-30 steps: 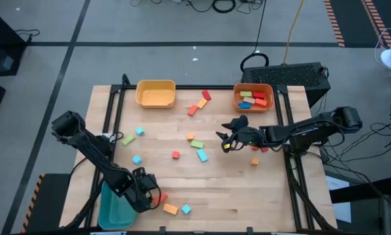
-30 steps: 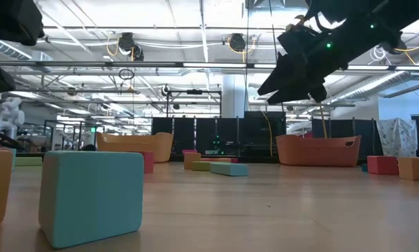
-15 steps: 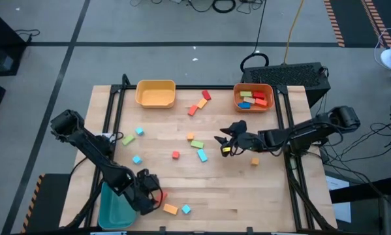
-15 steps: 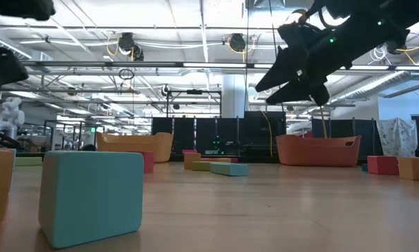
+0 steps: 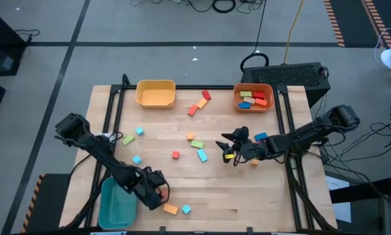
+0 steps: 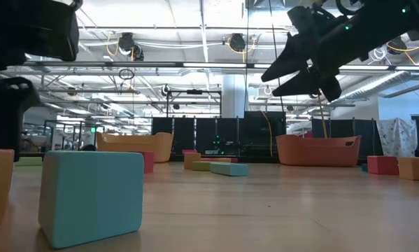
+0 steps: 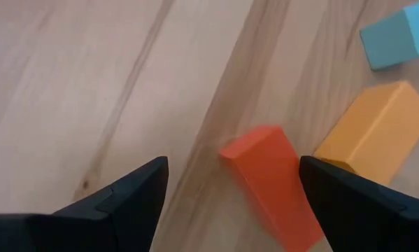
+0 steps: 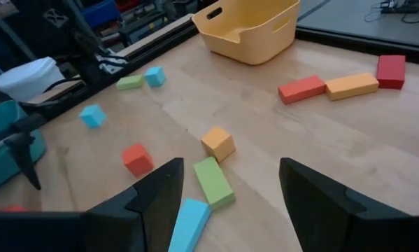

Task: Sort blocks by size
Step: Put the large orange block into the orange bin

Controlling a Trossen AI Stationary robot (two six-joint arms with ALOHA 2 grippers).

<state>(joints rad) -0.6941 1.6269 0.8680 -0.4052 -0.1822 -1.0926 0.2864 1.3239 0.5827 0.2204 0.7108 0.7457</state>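
My left gripper goes lower, before it closes on the red block [image 5: 163, 194] [image 7: 268, 183]. Its fingers are still above the block, with the table showing between them.
Several small coloured blocks lie scattered on the wooden table [image 5: 247, 189]. My left gripper [image 5: 160, 194] is open at the near left, low over a red block [image 7: 268, 183] that lies between its fingers, nearer to one of them. An orange block [image 7: 368, 131] and a light blue block [image 7: 391, 40] lie just beyond. My right gripper [image 5: 229, 150] is open and empty, raised above the table's middle [image 6: 273, 84]. Ahead of it lie a green block [image 8: 213, 180], a light blue bar [image 8: 191, 225], an orange cube [image 8: 218, 143] and a red cube [image 8: 137, 159].
A yellow bin [image 5: 156, 93] stands at the far edge. An orange bin [image 5: 254, 104] holding several blocks stands at the far right, and a teal bin [image 5: 117, 207] at the near left corner. Red and orange bars [image 5: 200, 102] lie between the far bins. A blue block [image 5: 260, 137] lies by my right arm.
My left gripper has moved slightly toward the table's right, still beside the teal bin and over the red block. My right gripper has moved a little toward the near edge, staying open and raised.
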